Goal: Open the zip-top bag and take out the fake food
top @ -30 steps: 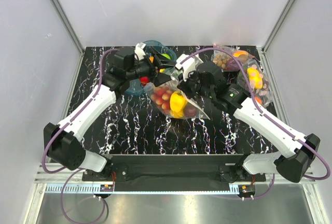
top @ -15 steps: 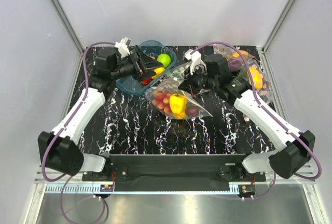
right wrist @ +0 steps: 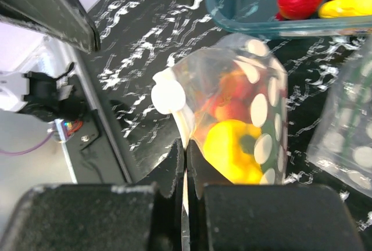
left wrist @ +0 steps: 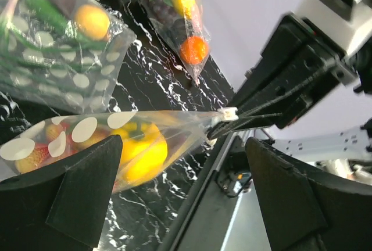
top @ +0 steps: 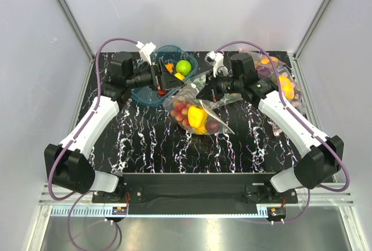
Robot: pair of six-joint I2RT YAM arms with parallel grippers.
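I should next grab the loose end of the bag's top edge (top: 193,86) with my left gripper. This will leave the white part of the bag free for opening.
The zip-top bag (top: 195,110) lies mid-table, clear with white dots. Inside it are the fake food pieces: a yellow bell pepper (top: 197,116), red berries (top: 181,109) and a dark plum (top: 213,125). My right gripper (top: 210,92) is shut on the bag's top edge and holds that edge up; the right wrist view shows its jaws (right wrist: 187,153) pinched on the white strip, with the pepper (right wrist: 232,152) just beyond. My left gripper (top: 167,78) is open and empty, over the teal tub left of the bag. In the left wrist view its fingers (left wrist: 81,193) stand wide apart, short of the bag (left wrist: 116,140).
A teal tub (top: 145,97) at the back holds a lime-green apple (top: 183,67) and small pieces. A second dotted bag (left wrist: 58,47) with a green and an orange piece lies behind. More filled bags (top: 286,88) sit at the back right.
My left gripper has pulled back left from the bag, over the tub. My right gripper has barely moved, still pinching the bag's top edge. The bag has barely moved.
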